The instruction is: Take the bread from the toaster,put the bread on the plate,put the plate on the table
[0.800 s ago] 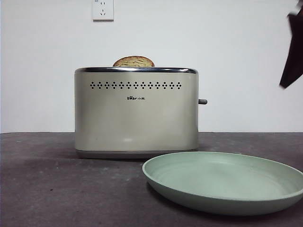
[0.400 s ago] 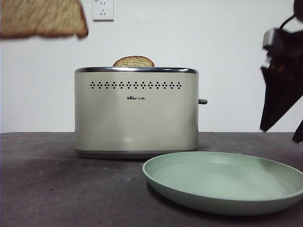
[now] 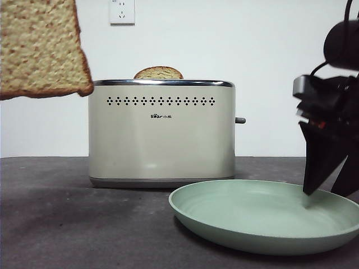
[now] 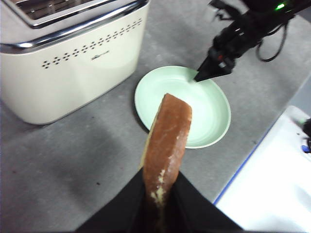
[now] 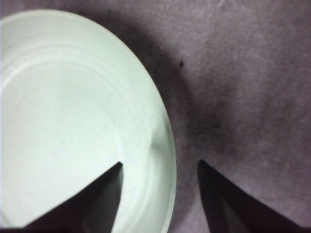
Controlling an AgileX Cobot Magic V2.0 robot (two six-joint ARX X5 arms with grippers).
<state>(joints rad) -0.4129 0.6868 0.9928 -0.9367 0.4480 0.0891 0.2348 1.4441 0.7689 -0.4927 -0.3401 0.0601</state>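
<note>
The right gripper reaches the plate next and grabs it by its raised rim (image 3: 336,200). That leaves the plate's middle (image 3: 258,213) free to receive the bread.
The bread (image 3: 39,47) hangs in the air high at the left of the front view, clear of the toaster (image 3: 161,134). My left gripper (image 4: 160,183) is shut on the bread (image 4: 167,141), seen edge-on by its brown crust, above the table (image 4: 73,160) near the plate (image 4: 204,104). A second slice's rounded top (image 3: 159,73) sticks out of the toaster slot. The mint-green plate (image 3: 263,216) lies on the table in front of the toaster, to its right. My right gripper (image 5: 160,165) is open, one jaw inside and one outside the plate's (image 5: 63,121) rim, low at its right side (image 3: 328,190).
The toaster's lever (image 3: 240,120) points toward the right arm. A wall socket (image 3: 122,11) sits on the white wall behind. A white board with a blue edge (image 4: 272,184) lies beyond the plate at the table's side.
The bread has come lower and further into the front view at the upper left. The right gripper has dropped from the upper right down to the plate's rim.
</note>
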